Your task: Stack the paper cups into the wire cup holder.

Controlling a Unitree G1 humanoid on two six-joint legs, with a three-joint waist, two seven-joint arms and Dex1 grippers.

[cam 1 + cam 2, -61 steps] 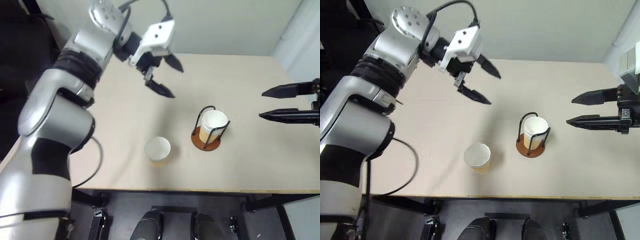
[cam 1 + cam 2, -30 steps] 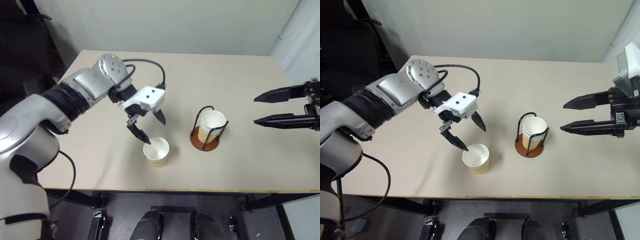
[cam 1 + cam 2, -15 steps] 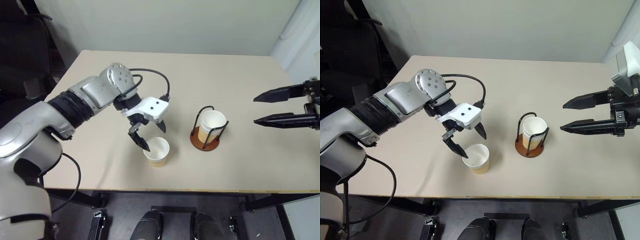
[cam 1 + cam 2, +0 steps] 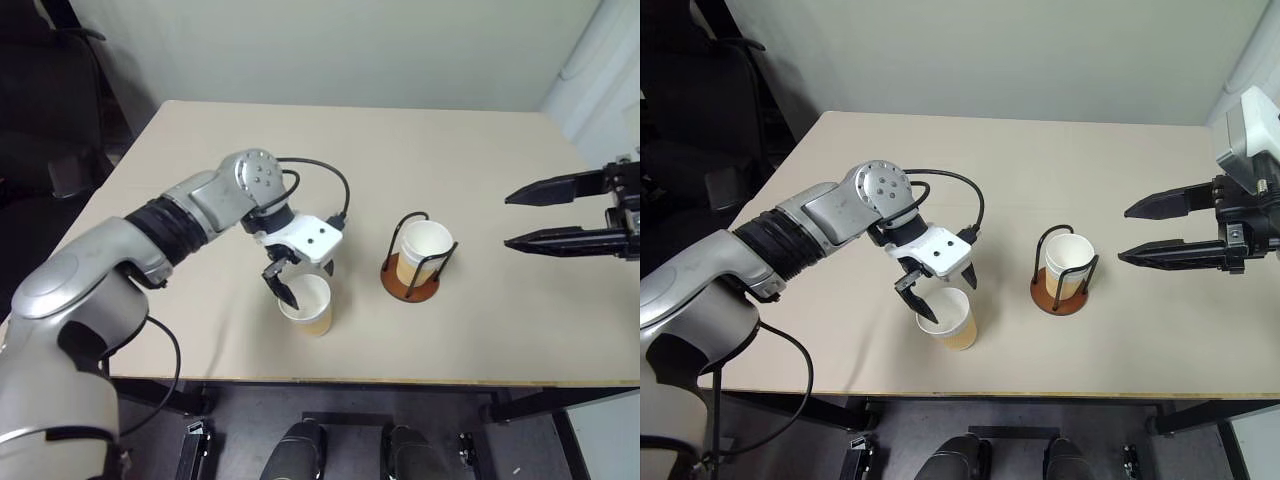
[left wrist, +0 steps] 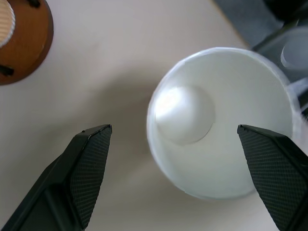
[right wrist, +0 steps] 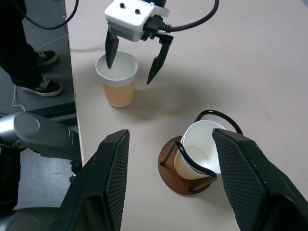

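Observation:
My left gripper is ready to close on the loose paper cup: the fingers are on both sides of its rim (image 4: 325, 284), one inside the cup and one outside.
One paper cup (image 4: 310, 306) stands upright and loose near the table's front edge, tan outside and white inside. My left gripper (image 4: 306, 281) points down over it, open, with one black finger (image 5: 91, 163) off to one side of the cup (image 5: 221, 144) and the other inside it. Another paper cup (image 4: 424, 246) sits inside the wire cup holder (image 4: 409, 284), whose brown base and black loops stand to the right of the loose cup. My right gripper (image 4: 510, 220) hovers open at the far right, well above the table, pointing at the holder (image 6: 192, 168).
The beige table (image 4: 480, 340) ends close in front of the loose cup. A person's shoes (image 6: 41, 72) show on the floor beside the table in the right wrist view. A dark chair (image 4: 50, 150) stands off the table's left side.
My left gripper has sunk and rolled, its open fingers now down on both sides of the loose cup's rim, one inside the cup and one outside. The right gripper, the holder and the cup in it have stayed put, while the loose cup's top has been nudged a little left.

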